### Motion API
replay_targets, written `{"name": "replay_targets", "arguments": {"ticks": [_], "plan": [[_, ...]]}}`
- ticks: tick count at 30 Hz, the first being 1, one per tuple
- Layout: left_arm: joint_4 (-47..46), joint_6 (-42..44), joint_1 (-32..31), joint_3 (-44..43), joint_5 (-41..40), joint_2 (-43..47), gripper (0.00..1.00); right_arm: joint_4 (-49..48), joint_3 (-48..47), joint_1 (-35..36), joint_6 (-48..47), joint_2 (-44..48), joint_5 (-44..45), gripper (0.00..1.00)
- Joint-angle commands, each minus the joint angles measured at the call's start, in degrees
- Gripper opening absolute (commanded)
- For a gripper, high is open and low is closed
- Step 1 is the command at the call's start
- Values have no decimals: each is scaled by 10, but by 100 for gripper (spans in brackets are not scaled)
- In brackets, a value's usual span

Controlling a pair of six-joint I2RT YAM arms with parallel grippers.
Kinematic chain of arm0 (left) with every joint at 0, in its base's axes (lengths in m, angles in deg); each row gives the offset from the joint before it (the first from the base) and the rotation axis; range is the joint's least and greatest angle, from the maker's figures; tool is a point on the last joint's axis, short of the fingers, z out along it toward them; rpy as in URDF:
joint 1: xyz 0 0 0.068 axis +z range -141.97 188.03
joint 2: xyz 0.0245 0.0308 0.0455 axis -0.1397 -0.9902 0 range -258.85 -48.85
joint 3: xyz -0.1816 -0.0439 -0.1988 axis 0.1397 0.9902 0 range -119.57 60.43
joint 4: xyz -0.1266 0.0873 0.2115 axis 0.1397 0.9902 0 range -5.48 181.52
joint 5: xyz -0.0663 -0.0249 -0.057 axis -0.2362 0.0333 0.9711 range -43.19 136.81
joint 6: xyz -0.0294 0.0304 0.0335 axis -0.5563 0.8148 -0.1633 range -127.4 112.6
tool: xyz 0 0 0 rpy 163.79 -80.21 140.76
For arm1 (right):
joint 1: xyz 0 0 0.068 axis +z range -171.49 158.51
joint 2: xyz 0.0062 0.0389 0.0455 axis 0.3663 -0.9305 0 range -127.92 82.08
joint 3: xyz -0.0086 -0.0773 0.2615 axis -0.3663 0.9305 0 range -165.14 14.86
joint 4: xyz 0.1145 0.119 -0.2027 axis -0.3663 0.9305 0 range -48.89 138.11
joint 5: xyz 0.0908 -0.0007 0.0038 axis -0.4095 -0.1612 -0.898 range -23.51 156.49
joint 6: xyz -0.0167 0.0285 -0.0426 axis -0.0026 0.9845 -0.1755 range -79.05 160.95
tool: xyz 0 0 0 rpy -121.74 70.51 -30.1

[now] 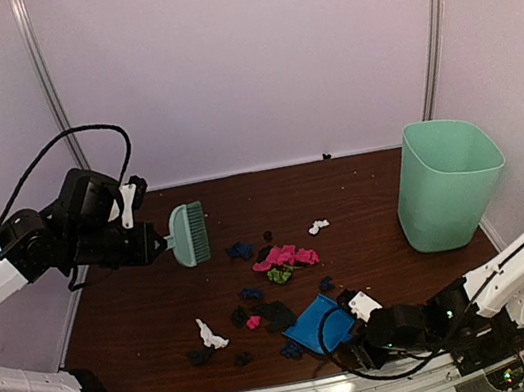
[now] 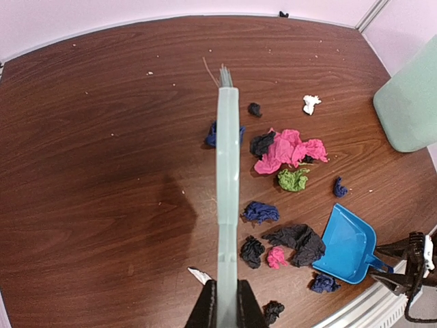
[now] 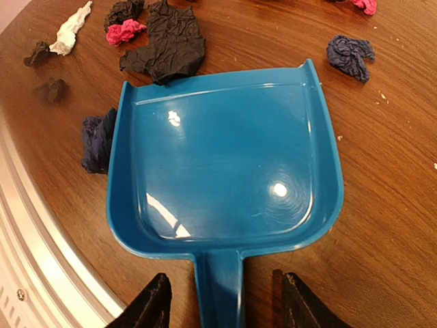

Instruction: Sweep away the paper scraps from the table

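Observation:
My right gripper is to pick up the blue dustpan [image 3: 225, 164] by its handle next. The dustpan's opening then stays open to collect the swept paper scraps for emptying.
Paper scraps [image 1: 283, 255] in pink, green, dark blue, black and white lie scattered over the middle of the table [image 1: 140, 309]. In the left wrist view the pink wad [image 2: 287, 150] is the largest. My left gripper [image 2: 225, 311] is shut on the handle of a mint-green hand brush [image 2: 227, 191], held above the table left of the scraps, brush head [image 1: 189, 234] pointing right. A blue dustpan [image 3: 225, 164] rests flat near the front edge, mouth toward a black scrap [image 3: 167, 44]. My right gripper [image 3: 222, 307] stands open astride its handle, both fingers clear of it.
A mint-green bin [image 1: 445, 182] stands upright at the back right of the table. A silver metal rail [image 3: 41, 260] runs along the near edge just in front of the dustpan. A dark blue wad [image 3: 99, 140] lies against the dustpan's left side.

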Motion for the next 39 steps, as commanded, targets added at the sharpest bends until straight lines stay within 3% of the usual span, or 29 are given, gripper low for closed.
{"name": "replay_targets", "arguments": {"ticks": [1, 7, 22, 31, 39], "plan": [[-29, 17, 4, -3, 10, 10, 0, -94, 52, 3, 2, 33, 10, 55], [-17, 18, 4, -10, 12, 13, 0, -122, 65, 6, -17, 1, -9, 49], [-12, 5, 5, 7, 11, 34, 0, -101, 47, 19, -24, -19, 49, 10], [2, 9, 4, 9, 6, 35, 0, 73, -13, 22, 13, 60, 76, 0], [10, 13, 4, 16, 1, 38, 0, 253, -61, 22, 84, 151, 60, 0]]}}
